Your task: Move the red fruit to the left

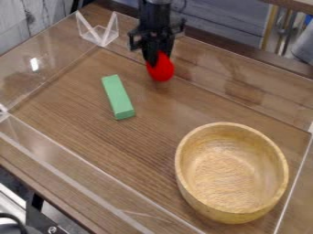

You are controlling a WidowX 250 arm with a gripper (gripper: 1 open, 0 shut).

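The red fruit is still well short of the table by the clear stand, so it's too early to let go. My gripper needs to keep holding the fruit and carry it about 14 cm across, toward the clear stand, before it opens.
The red fruit is held above the wooden table towards the back, just right of centre. My gripper comes straight down onto it from above. Its black fingers have closed in around the fruit's upper half and hide the leafy top. Only the lower red part shows beneath the fingers. The fruit is off the table, held by the gripper.
A green rectangular block lies left of the fruit, a short gap away. A large wooden bowl fills the front right. Clear acrylic walls ring the table, and a small clear stand sits at the back left.
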